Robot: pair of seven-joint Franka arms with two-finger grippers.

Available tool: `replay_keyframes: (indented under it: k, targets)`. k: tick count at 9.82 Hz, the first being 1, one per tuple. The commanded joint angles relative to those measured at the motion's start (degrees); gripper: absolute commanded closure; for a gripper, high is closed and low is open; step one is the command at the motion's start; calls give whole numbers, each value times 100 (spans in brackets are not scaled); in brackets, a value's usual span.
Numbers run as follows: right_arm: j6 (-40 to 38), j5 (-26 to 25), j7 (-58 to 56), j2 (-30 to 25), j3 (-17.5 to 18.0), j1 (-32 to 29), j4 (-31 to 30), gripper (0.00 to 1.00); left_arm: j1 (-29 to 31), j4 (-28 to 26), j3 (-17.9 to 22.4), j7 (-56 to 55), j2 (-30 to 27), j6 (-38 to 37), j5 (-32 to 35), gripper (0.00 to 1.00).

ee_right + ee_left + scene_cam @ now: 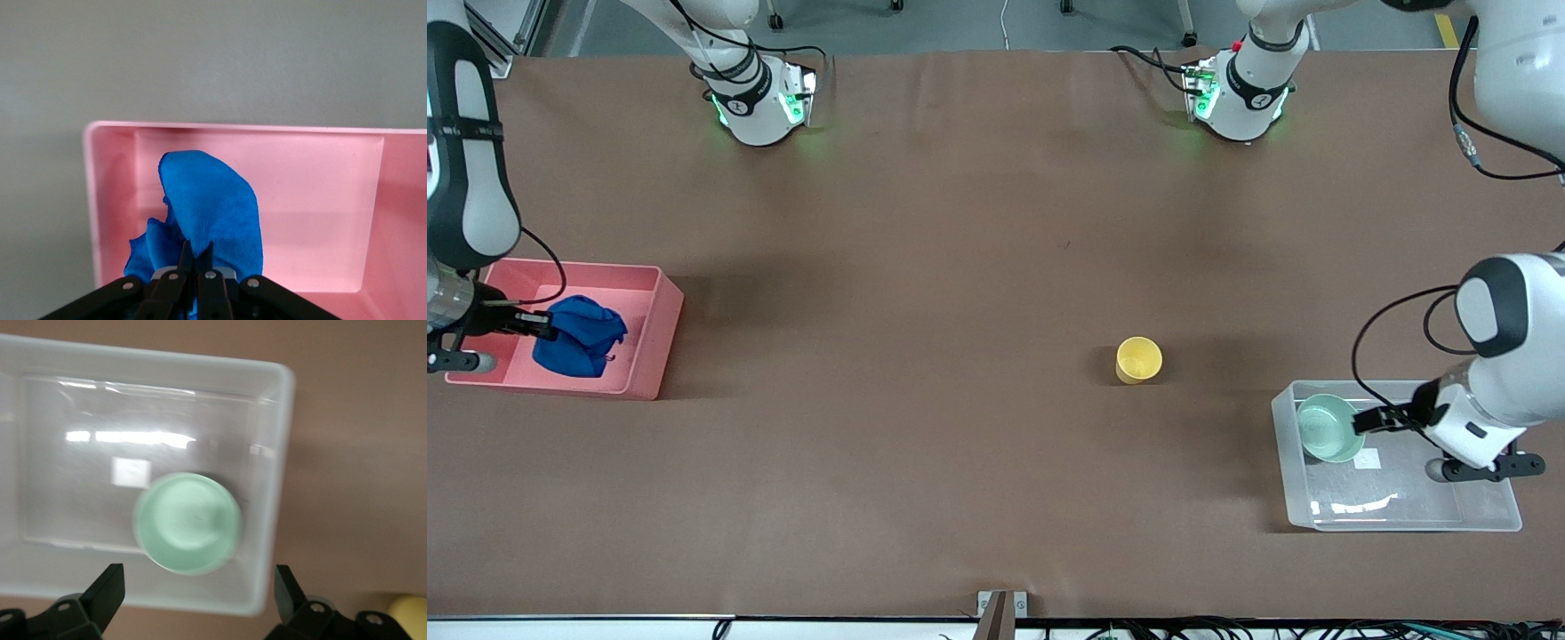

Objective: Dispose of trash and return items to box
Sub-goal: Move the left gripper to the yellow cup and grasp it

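Note:
I should next grab the yellow cup by its rim [1139, 341] with my left gripper to put it back in the clear box [1405, 524].
The blue cloth wad [583, 336] is in the pink bin [649, 347] at the right arm's end of the table. My right gripper [541, 325] is shut on the wad, over the bin; the right wrist view shows its tips [197, 257] pinching the cloth [213, 200]. The mint-green bowl [1325, 428] sits in the clear box [1405, 524] at the left arm's end. My left gripper [1360, 420] is open over the box beside the bowl [188, 522], jaws wide apart [198, 587]. The yellow cup [1138, 359] stands upright on the table.
A white sticker [1367, 459] lies on the box floor next to the bowl. The cup's edge shows in the left wrist view [410, 617], outside the box wall [287, 420]. The brown table [925, 267] stretches between bin and box.

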Motion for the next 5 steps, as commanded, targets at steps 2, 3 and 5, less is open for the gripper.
replay_keyframes:
  k: [2,3,5]
  targets:
    - [380,-59,-437,329,94,-446,-80,97,-124,-496,-830,-1631,51,-182,64,13]
    - [494,-59,-542,426,94,-499,-80,97,-273,-655,-910,-2087,77,-42,56,16]
    - [600,-59,-605,523,94,-535,-71,85,-642,-1128,-911,-2766,77,431,99,16]
